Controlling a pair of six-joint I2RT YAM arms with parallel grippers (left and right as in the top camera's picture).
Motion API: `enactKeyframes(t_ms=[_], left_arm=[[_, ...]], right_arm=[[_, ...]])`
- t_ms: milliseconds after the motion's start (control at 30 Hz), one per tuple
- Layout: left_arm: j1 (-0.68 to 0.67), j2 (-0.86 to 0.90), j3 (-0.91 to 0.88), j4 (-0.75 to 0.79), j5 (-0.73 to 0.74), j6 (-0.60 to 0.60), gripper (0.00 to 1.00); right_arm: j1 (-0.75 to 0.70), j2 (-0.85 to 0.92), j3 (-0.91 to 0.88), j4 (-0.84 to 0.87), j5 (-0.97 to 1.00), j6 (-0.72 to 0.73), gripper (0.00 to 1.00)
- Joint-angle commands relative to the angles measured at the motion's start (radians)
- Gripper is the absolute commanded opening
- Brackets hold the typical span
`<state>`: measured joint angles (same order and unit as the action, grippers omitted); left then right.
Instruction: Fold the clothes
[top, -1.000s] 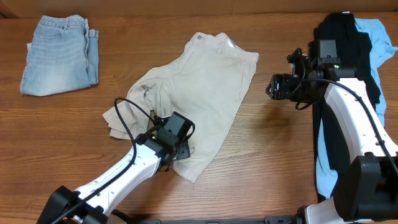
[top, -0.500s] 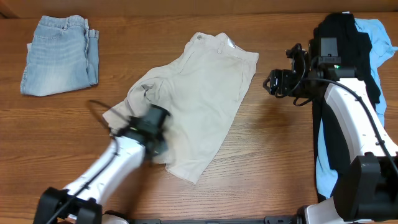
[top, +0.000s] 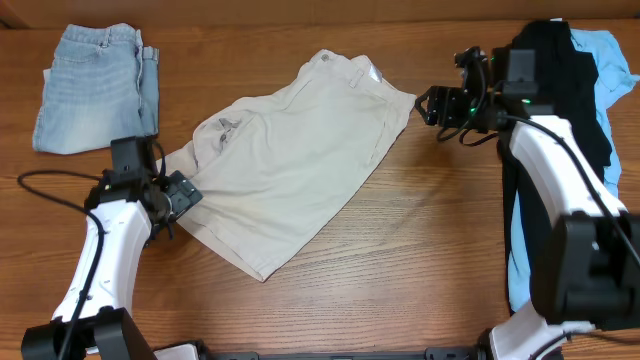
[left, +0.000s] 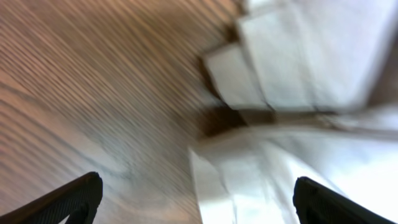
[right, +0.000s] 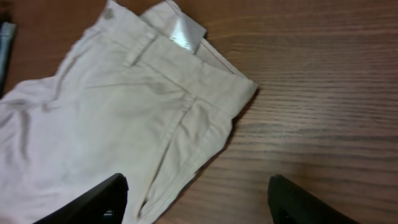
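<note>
My left gripper picks up the beige shorts' near leg-hem corner (top: 261, 276) next, opposite the waistband corner. Then it lifts and spreads them for folding.
Beige shorts (top: 290, 160) lie spread in the middle of the wooden table, waistband toward the far right. My left gripper (top: 186, 194) is open at the shorts' left edge. The blurred left wrist view shows its fingers (left: 196, 200) wide apart over wood and beige cloth (left: 298, 74). My right gripper (top: 426, 104) is open just right of the waistband corner. In the right wrist view its fingers (right: 199, 202) hover over the waistband edge of the shorts (right: 112, 112) and bare wood.
Folded light blue jeans (top: 95, 85) lie at the far left corner. A pile of black (top: 555, 60) and light blue clothes (top: 610, 60) lies along the right edge, under the right arm.
My left arm swung from the shorts' lower hem out to their left edge, and the shorts now lie flatter and shifted left. My right gripper moved left and up toward the waistband corner.
</note>
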<state>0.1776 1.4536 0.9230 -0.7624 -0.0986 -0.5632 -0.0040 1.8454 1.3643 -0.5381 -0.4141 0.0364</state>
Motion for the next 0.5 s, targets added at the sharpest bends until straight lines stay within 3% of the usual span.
enactKeyframes(t_ms=[0, 200, 467], left_arm=[[-0.100, -0.003, 0.115, -0.103, 0.077, 0.042, 1.00], [-0.381, -0.003, 0.108, -0.263, 0.062, -0.040, 1.00], [-0.673, -0.003, 0.023, -0.199, 0.000, -0.202, 1.00]], right_arm=[[0.007, 0.073, 0.017, 0.060, 0.005, 0.020, 0.73], [0.041, 0.141, 0.017, 0.175, 0.088, 0.051, 0.72], [0.094, 0.159, 0.017, 0.227, 0.249, 0.095, 0.72]])
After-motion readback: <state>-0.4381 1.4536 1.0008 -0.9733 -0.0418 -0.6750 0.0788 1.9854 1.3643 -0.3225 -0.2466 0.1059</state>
